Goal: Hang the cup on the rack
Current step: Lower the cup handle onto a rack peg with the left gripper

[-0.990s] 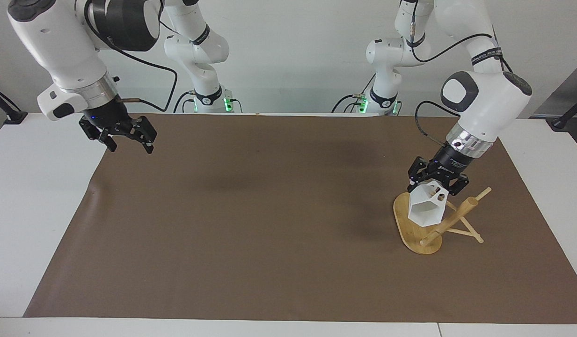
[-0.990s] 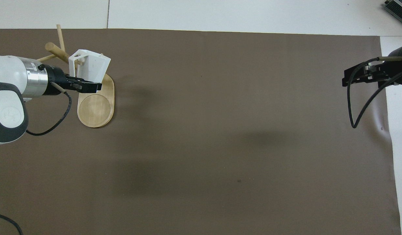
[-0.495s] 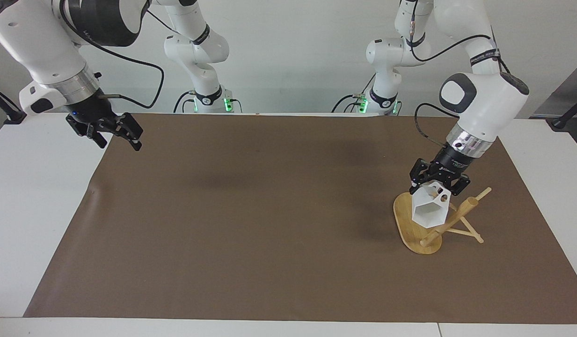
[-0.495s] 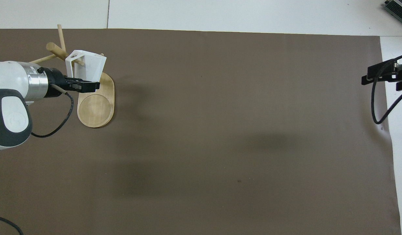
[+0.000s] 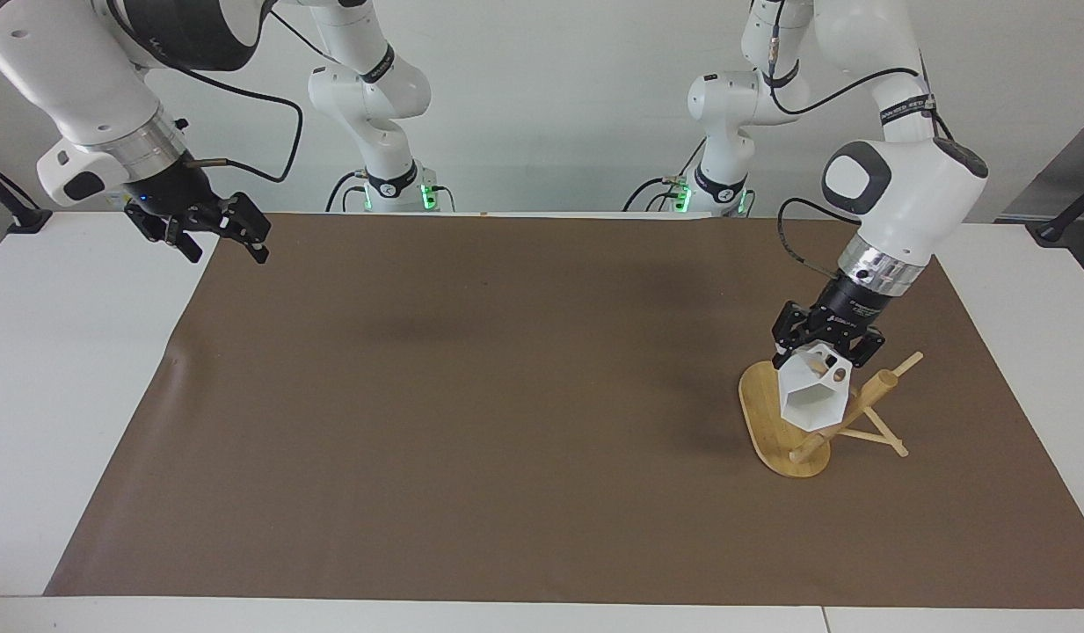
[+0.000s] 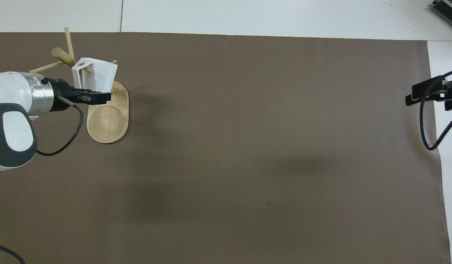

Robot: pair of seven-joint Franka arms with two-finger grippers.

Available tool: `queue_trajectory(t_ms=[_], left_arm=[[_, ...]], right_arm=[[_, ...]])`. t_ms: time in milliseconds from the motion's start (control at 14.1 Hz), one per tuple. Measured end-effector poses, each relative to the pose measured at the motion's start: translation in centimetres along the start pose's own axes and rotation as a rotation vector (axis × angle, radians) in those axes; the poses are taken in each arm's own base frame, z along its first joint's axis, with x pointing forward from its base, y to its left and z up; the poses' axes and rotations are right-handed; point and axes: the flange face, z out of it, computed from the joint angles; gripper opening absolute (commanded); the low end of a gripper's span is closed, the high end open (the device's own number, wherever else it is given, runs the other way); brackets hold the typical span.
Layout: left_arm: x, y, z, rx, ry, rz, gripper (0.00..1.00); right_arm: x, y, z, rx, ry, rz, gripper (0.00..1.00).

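I need to let go of the cup with my left gripper now. The cup would hang, because the cup's pierced handle (image 6: 77,73) is around the thin peg of the rack.
The white faceted cup (image 5: 812,396) is held in my left gripper (image 5: 821,350), which is shut on its base end, over the rack. The cup lies on its side, its mouth turned away from the robots. Its pierced handle (image 6: 80,68) is at a thin peg of the rack, close to the post. The bamboo rack (image 5: 774,424) stands upright, its oval base (image 6: 108,117) flat on the mat and its post (image 5: 867,397) rising from it. My right gripper (image 5: 216,236) is open and empty in the air over the mat's edge at the right arm's end.
A brown mat (image 5: 506,396) covers most of the white table (image 5: 58,369). The rack's pegs (image 5: 884,440) stick out over the mat toward the left arm's end. The right gripper's cable (image 6: 425,124) hangs in a loop under it.
The left gripper has carried the cup a little toward the rack's post and lower, bringing the handle onto the peg. The right gripper has risen and drawn back toward its end of the table.
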Motion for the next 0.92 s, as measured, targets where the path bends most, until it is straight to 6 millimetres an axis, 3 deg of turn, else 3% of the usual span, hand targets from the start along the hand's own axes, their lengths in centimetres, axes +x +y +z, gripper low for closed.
queue_trajectory(t_ms=[283, 424, 495, 637, 920], left_arm=[[0.0, 0.2, 0.0, -0.004, -0.014, -0.016, 0.00], [0.0, 0.3, 0.0, -0.008, -0.023, -0.020, 0.09], [0.0, 0.3, 0.0, -0.008, -0.024, -0.021, 0.20], [0.0, 0.3, 0.0, -0.008, -0.025, -0.021, 0.77], [0.0, 0.3, 0.0, -0.008, -0.024, -0.018, 0.79]], right_arm=[[-0.4, 0.1, 1.3, 0.004, -0.017, 0.001, 1.00], [-0.6, 0.1, 2.2, 0.006, -0.017, 0.001, 1.00], [-0.7, 0.1, 2.5, 0.007, -0.017, 0.001, 1.00], [-1.0, 0.2, 3.0, 0.008, -0.025, 0.002, 1.00], [-1.2, 0.3, 3.8, 0.010, -0.018, 0.003, 1.00]])
